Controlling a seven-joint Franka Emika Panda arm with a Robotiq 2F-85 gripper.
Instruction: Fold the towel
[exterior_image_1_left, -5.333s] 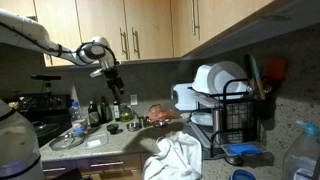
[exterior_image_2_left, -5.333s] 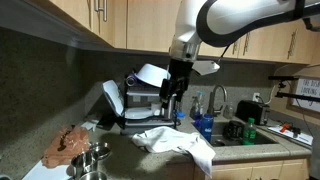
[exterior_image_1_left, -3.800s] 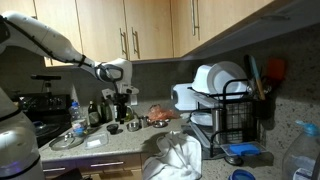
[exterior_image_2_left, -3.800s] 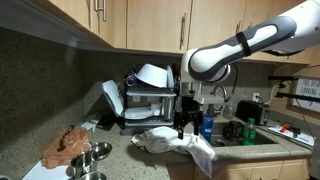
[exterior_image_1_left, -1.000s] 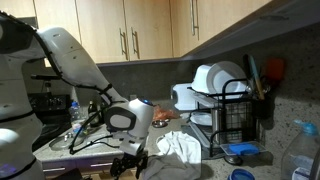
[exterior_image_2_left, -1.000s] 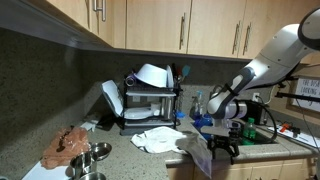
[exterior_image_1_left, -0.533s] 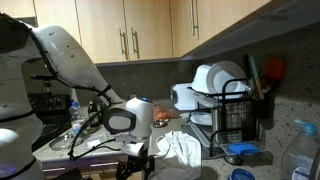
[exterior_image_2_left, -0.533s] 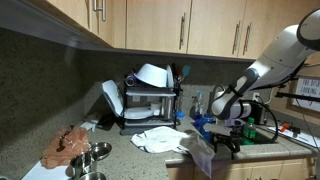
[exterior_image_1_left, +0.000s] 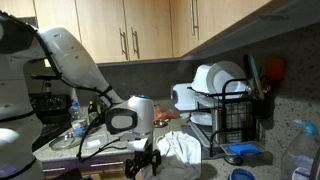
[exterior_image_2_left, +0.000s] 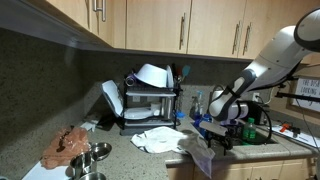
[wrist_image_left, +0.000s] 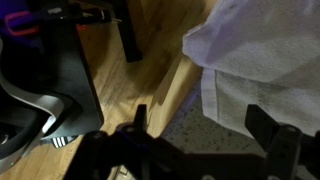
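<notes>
I'll next grab the white towel (exterior_image_1_left: 181, 149) by the edge of its part hanging over the counter's front edge, to fold it.
The white towel (exterior_image_1_left: 181, 149) lies crumpled on the speckled counter in front of the black dish rack (exterior_image_1_left: 236, 118). One part of the towel (exterior_image_2_left: 161, 138) hangs over the counter's front edge. My gripper (exterior_image_1_left: 143, 166) sits low at that front edge, just beside the towel's hanging part. It shows in the same place in the other exterior view, gripper (exterior_image_2_left: 221, 141). In the wrist view the gripper (wrist_image_left: 203, 125) is open, and the towel (wrist_image_left: 262, 50) fills the upper right. The towel's lower edge reaches in between the dark fingertips (wrist_image_left: 266, 124), which hold nothing.
White plates (exterior_image_1_left: 222, 76) and a white rounded tub (exterior_image_1_left: 183, 97) stand at the rack. Metal bowls (exterior_image_2_left: 93, 154) and a brown lump (exterior_image_2_left: 68, 144) sit at one end of the counter. Bottles (exterior_image_1_left: 97, 112) stand near the stove, and a sink with blue items (exterior_image_2_left: 205, 127) lies behind the gripper.
Over the last few seconds the gripper has come down to the counter's front edge near the towel's hanging part, staying open. The towel has not moved.
</notes>
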